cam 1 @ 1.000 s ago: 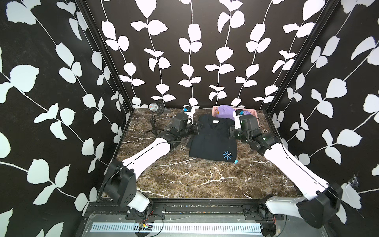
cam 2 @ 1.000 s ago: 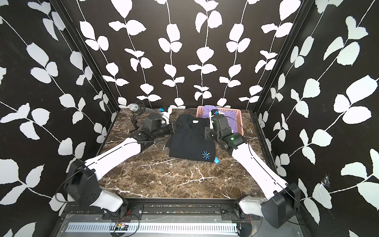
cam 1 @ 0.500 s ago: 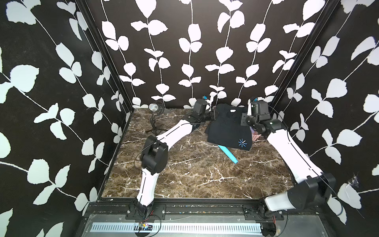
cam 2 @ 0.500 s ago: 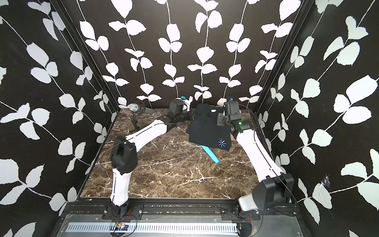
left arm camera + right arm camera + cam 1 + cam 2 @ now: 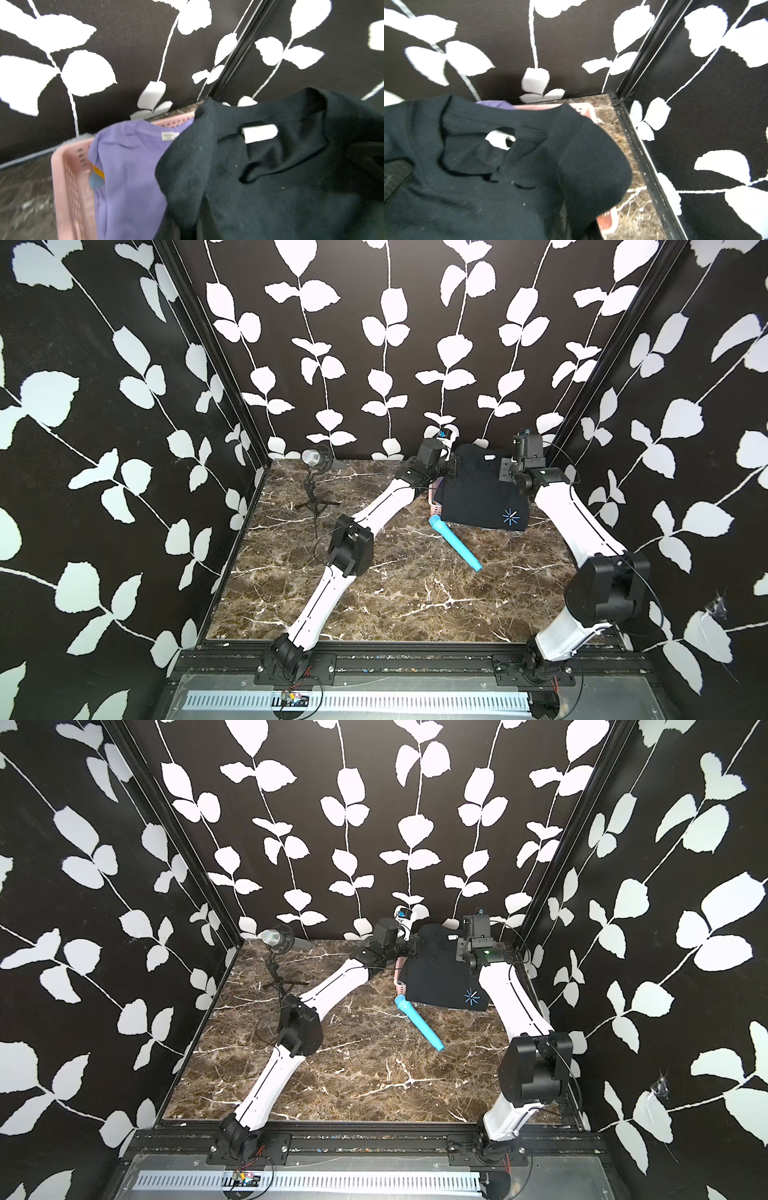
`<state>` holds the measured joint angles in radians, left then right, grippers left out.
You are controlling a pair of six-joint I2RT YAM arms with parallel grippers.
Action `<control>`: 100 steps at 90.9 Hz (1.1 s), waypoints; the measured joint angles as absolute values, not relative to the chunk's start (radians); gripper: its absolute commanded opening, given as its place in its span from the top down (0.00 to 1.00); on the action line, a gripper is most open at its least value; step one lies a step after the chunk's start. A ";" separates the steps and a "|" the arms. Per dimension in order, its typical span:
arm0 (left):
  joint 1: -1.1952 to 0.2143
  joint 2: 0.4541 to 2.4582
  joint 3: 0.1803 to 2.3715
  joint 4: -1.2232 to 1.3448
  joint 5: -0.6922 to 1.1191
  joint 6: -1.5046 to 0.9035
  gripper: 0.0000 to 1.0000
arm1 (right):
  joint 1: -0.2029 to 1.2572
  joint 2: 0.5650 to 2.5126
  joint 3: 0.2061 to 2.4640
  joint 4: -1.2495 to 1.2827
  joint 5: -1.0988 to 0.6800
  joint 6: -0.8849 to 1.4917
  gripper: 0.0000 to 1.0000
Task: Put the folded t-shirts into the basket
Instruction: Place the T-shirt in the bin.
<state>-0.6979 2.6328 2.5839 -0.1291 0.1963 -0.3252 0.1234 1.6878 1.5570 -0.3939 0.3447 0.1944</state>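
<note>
The black t-shirt's hem (image 5: 484, 525) hangs over the pink basket's front rim (image 5: 435, 509), so my left gripper keeps hold of the t-shirt until it is lowered inside.
The black t-shirt (image 5: 482, 497) with a blue starburst hangs over the pink basket (image 5: 434, 499) at the back right and hides most of it. My left gripper (image 5: 451, 466) is shut on the shirt's left shoulder. My right gripper (image 5: 505, 470) is shut on its right shoulder. In the left wrist view the lilac t-shirt (image 5: 128, 166) lies inside the basket (image 5: 68, 187), with slivers of yellow and light blue cloth beneath it. The black t-shirt (image 5: 270, 176) covers the jaws there. The right wrist view shows its collar (image 5: 488, 187) above the basket's far rim (image 5: 583, 110).
A light blue tube (image 5: 455, 543) lies on the marble table in front of the basket. A small lamp on a tripod (image 5: 316, 485) stands at the back left. The leaf-patterned back and right walls are close behind the basket.
Both arms carried the black t-shirt from the middle of the table back and to the right, over the basket. The blue tube that lay under it now shows.
</note>
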 measured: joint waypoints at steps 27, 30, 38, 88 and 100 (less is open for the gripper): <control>-0.698 2.793 2.651 -0.045 0.104 -0.290 0.99 | 0.093 1.858 1.606 -0.290 0.366 0.210 1.00; -0.698 2.800 2.651 -0.044 0.098 -0.287 0.98 | 0.091 1.877 1.614 -0.284 0.367 0.214 1.00; -0.698 2.810 2.651 -0.046 0.083 -0.273 0.90 | 0.085 1.925 1.638 -0.273 0.368 0.225 1.00; -0.671 2.818 2.651 -0.071 0.011 -0.208 0.56 | 0.058 2.139 1.814 -0.276 0.319 0.382 1.00; -0.656 2.818 2.650 -0.084 0.007 -0.207 0.52 | 0.051 2.155 1.843 -0.278 0.292 0.445 1.00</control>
